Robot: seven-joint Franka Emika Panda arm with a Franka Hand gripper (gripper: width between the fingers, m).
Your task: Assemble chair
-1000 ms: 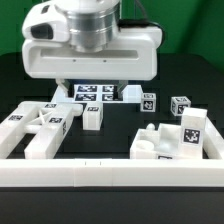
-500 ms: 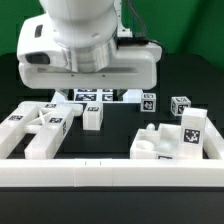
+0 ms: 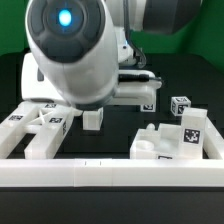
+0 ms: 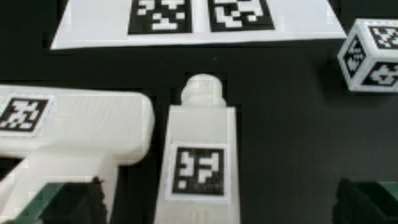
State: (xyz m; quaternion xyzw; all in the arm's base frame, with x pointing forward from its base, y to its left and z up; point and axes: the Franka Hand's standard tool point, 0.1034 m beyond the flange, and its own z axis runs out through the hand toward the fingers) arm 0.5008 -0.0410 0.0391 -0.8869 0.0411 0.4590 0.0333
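My gripper's fingers stop above the long chair leg, with black table between them, so my gripper comes down and only then closes on the leg.
In the wrist view a long white chair leg (image 4: 199,140) with a rounded tip and a tag lies on the black table. My gripper (image 4: 214,203) is open above it, with one dark finger (image 4: 63,200) on each side of the leg and neither touching it. A wide white chair piece (image 4: 68,125) with a tag lies close beside the leg. In the exterior view the arm's body (image 3: 80,50) hides the fingers. Below it show the leg's end (image 3: 93,118), a group of white pieces (image 3: 30,128) and a chunky slab piece (image 3: 170,140).
The marker board (image 4: 187,20) lies just past the leg's tip. A small tagged cube (image 4: 370,55) sits off to one side, and shows in the exterior view (image 3: 179,104) next to another (image 3: 148,100). A long low white rail (image 3: 110,172) runs along the front.
The arm has come down and swung toward the camera. Its body now fills the upper exterior view and covers the marker board. The parts have not moved and the jaws stay open.
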